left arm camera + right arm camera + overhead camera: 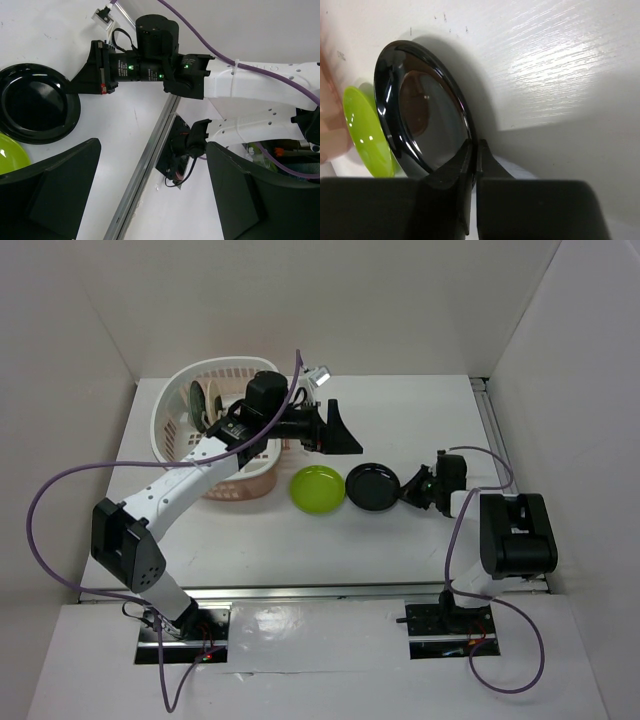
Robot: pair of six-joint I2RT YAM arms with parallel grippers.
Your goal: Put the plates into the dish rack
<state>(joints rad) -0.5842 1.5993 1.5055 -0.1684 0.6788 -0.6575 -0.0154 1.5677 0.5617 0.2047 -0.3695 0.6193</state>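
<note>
I will next grab the black plate [372, 486] with my left gripper, by its rim opposite my right gripper. The black plate's other edge then stays free for the rack.
A glossy black plate [372, 486] lies on the white table with a lime green plate [318, 488] touching its left side. My right gripper [404, 490] is shut on the black plate's right rim. In the right wrist view the two fingers [462, 162] pinch that rim of the black plate [427, 117], and the green plate [367, 132] shows behind it. My left gripper [345, 435] hovers open and empty behind the plates, just right of the pink-and-white dish rack [170, 425]. A dark plate [197, 400] stands upright in the rack.
The left arm stretches across the rack's right side. White walls enclose the table on three sides, and a metal rail [487, 430] runs along its right edge. In the left wrist view the black plate [32, 102] and the right arm [150, 65] show beyond the open fingers [55, 195].
</note>
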